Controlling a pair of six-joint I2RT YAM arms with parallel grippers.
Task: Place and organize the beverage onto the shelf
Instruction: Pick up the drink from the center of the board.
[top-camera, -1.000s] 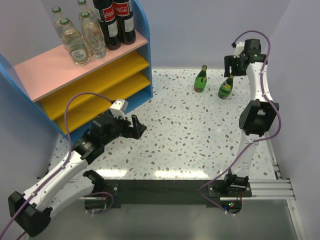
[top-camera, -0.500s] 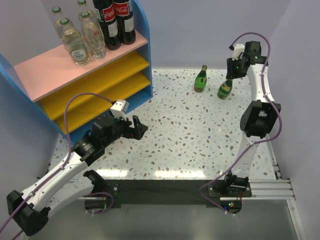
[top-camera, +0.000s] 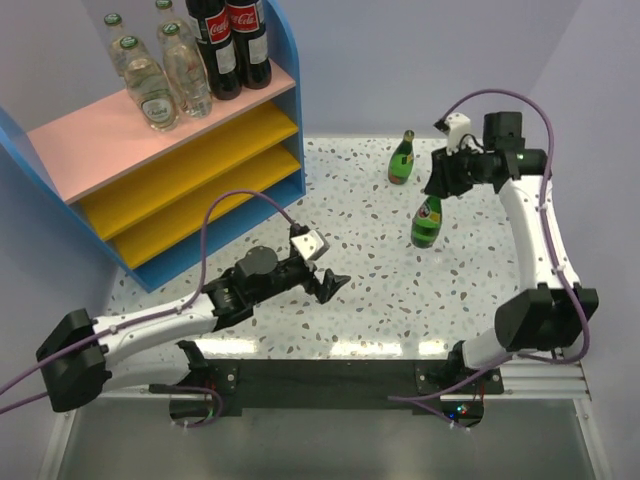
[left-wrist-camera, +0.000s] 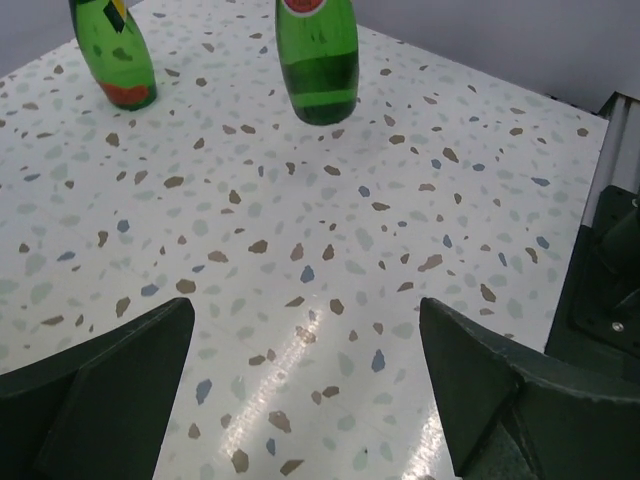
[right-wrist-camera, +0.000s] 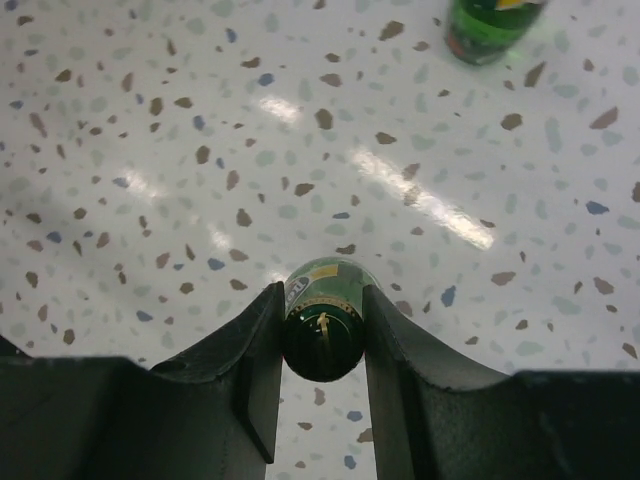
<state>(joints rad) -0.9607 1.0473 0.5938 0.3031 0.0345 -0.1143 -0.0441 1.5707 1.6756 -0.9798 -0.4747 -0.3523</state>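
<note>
My left gripper is to grab the green bottle's body (top-camera: 426, 227) (left-wrist-camera: 319, 62) next, from the side and below the held neck. It will then set the bottle upright on the shelf.
My right gripper (top-camera: 438, 186) is shut on the neck of a green glass bottle (top-camera: 427, 222), which hangs upright with its base just off the speckled table. From the right wrist, the bottle's cap (right-wrist-camera: 322, 335) sits tight between the fingers (right-wrist-camera: 262, 350). A second green bottle (top-camera: 402, 160) stands on the table behind it, also seen at the top as the green bottle (right-wrist-camera: 490, 22). My left gripper (top-camera: 335, 285) is open and empty low over the table's middle; ahead of it are the held bottle (left-wrist-camera: 318, 60) and the standing bottle (left-wrist-camera: 115, 60). The shelf (top-camera: 90, 140) stands at the far left.
On the shelf's pink top stand two cola bottles (top-camera: 228, 45) and several clear green-capped bottles (top-camera: 160, 75). The yellow lower boards (top-camera: 190, 165) hold nothing that I can see. Purple-grey walls close the back and right sides. The right arm's base rail (left-wrist-camera: 610, 290) lies to the right.
The right gripper closed on the green bottle and carried it off its spot, toward the near left. The left arm stretched right toward the table's middle, still open.
</note>
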